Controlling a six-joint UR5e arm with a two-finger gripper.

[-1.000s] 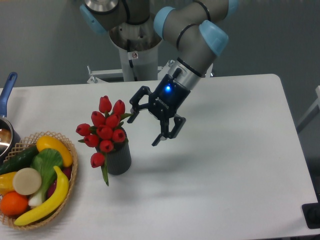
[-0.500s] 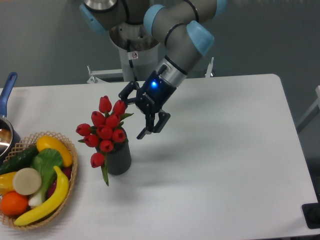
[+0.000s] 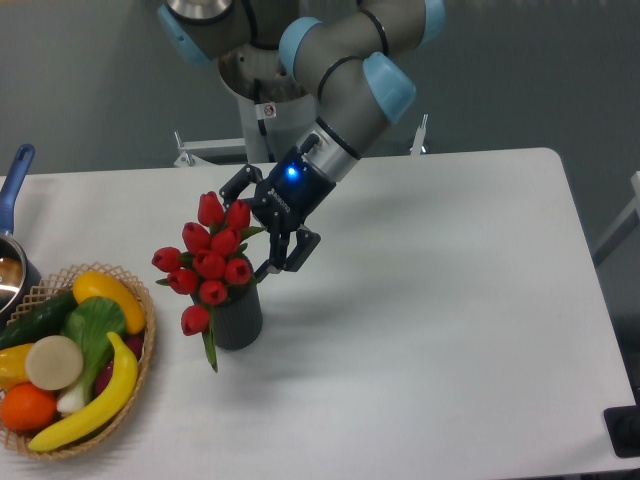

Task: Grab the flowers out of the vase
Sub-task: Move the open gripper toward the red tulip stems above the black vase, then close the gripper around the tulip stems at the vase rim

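Next, the gripper grabs the green stems of the flowers (image 3: 210, 258) to lift them out of the dark grey vase (image 3: 238, 322).
The flowers (image 3: 210, 258), a bunch of red tulips with green leaves, stand in the vase (image 3: 238, 316), a small dark grey ribbed cylinder on the white table (image 3: 430, 330). One bud droops over the vase's left side. My gripper (image 3: 244, 234) is open and tilted down to the left. Its fingers straddle the bunch's upper right side: one finger (image 3: 229, 188) sits behind the top buds, the other finger (image 3: 270, 266) sits just right of the bunch above the vase rim. The jaws are not closed on anything.
A woven basket (image 3: 135, 385) with a banana, orange, cucumber and other produce sits at the front left, close to the vase. A pot with a blue handle (image 3: 14, 180) is at the left edge. The arm's base stands behind the table.
My gripper has moved left and slightly up towards the flowers, from beside the bunch to straddling its right side. It has stayed open. The flowers and vase have not moved.
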